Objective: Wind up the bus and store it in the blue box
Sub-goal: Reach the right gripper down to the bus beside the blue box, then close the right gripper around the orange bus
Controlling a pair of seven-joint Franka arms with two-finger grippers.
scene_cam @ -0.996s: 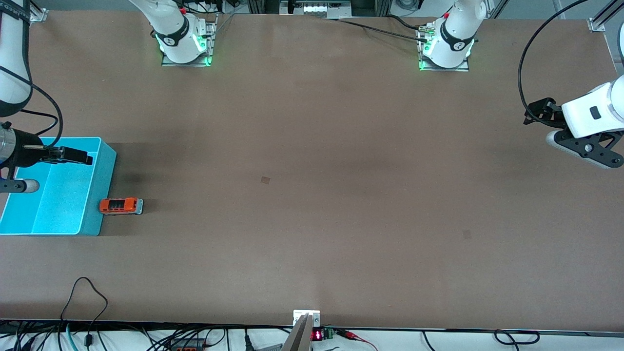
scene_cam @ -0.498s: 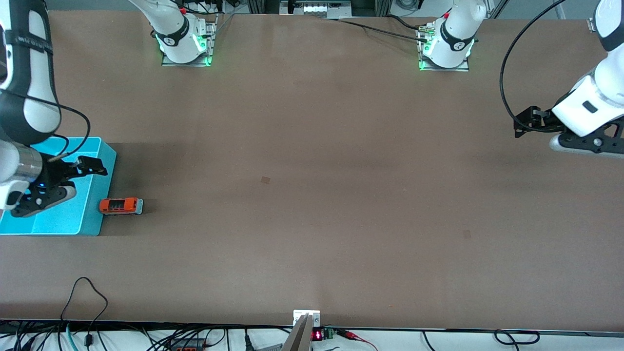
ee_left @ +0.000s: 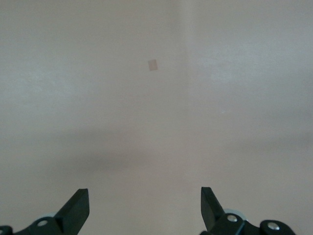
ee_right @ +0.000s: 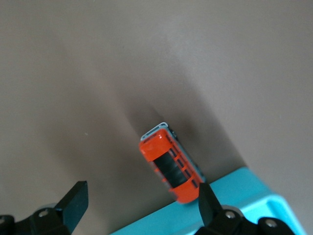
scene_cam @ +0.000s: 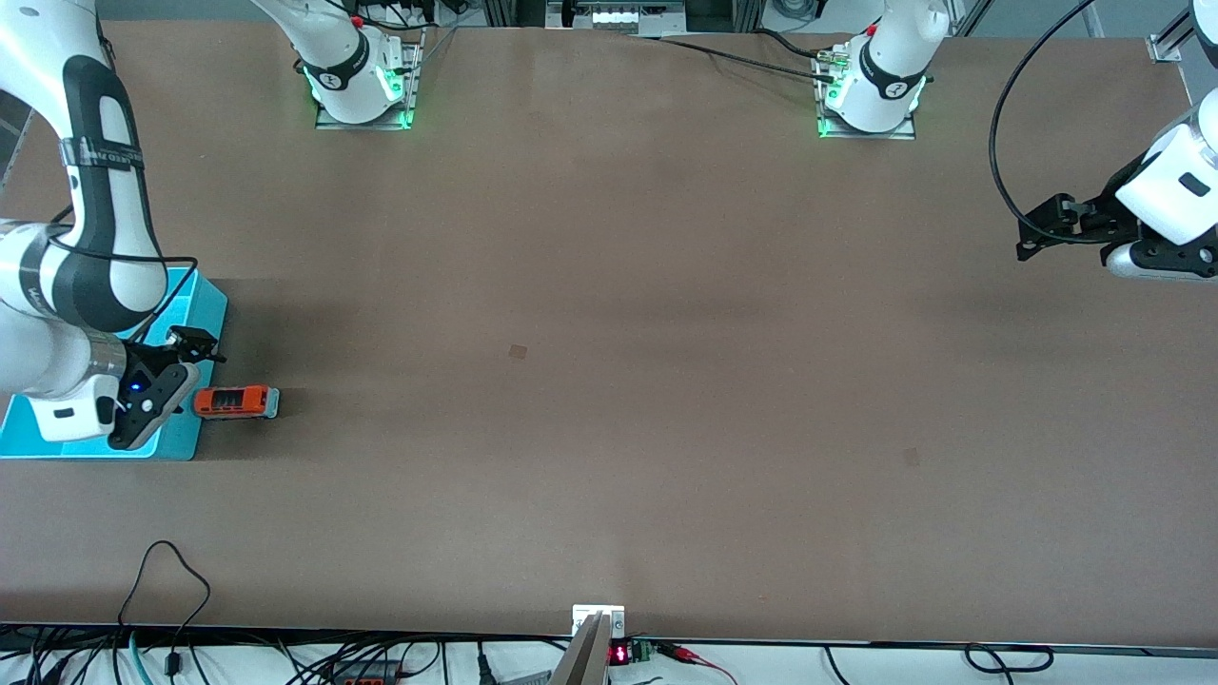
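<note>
I should next grab the bus by its two long sides with my right gripper, because the blue box's side (scene_cam: 189, 434) (ee_right: 168, 216) is tight against the rear of the bus.
The small orange-red bus (scene_cam: 236, 401) stands on the table beside the blue box (scene_cam: 211, 309), its silver front end pointing toward the left arm's end. It also shows in the right wrist view (ee_right: 170, 166) with the box's wall (ee_right: 220, 191) against its rear. My right gripper (scene_cam: 195, 344) hangs open and empty over the box's rim, close to the bus. The right arm hides much of the box. My left gripper (scene_cam: 1042, 231) is open and empty over bare table at the left arm's end; its wrist view shows only table between the fingertips (ee_left: 78, 205).
Two small tape patches lie on the table, one near the middle (scene_cam: 518, 351) and one nearer the front camera (scene_cam: 912, 457). Cables hang along the table's front edge (scene_cam: 171, 571).
My right arm has swung from over the box's inside toward the bus, and its gripper now hangs by the box's rim. My left gripper has shifted and risen slightly. The bus has not moved.
</note>
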